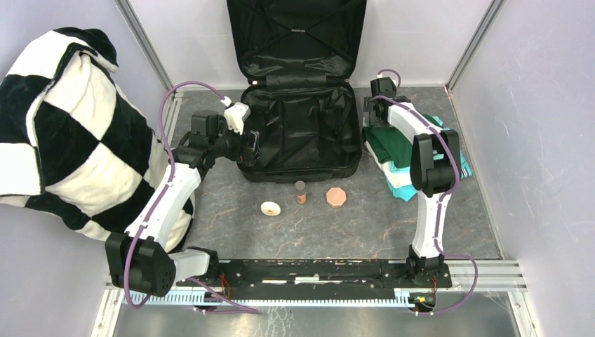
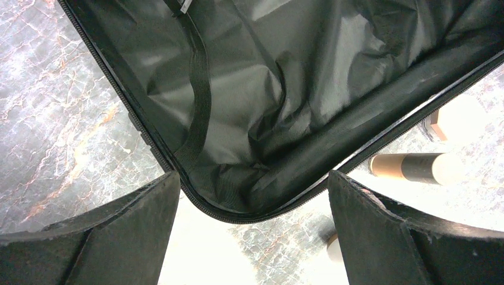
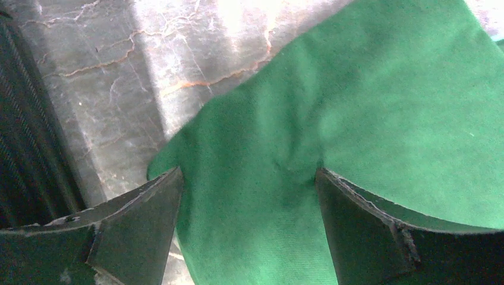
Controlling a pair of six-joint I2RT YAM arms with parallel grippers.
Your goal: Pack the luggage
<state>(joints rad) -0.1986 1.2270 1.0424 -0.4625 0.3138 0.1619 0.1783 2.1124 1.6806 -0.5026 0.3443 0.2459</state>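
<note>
My right gripper takes hold of the green cloth by its corner beside the suitcase next, since this leaves its folded body free to lie inside.
The luggage is a black suitcase lying open, its lid upright against the back wall, with black lining and a strap inside. My left gripper hangs over its near left corner. In the left wrist view this gripper is open and empty above the zipped rim. A folded green cloth tops a stack to the right of the case. My right gripper is open just above the cloth's corner; the right wrist view shows its open jaws either side of green fabric.
A black-and-white checkered blanket is heaped at the left. A white round piece, a brown cylinder and a pinkish octagonal block lie in front of the case. White and teal cloths lie under the green one. The ribbed shell is close to the right gripper.
</note>
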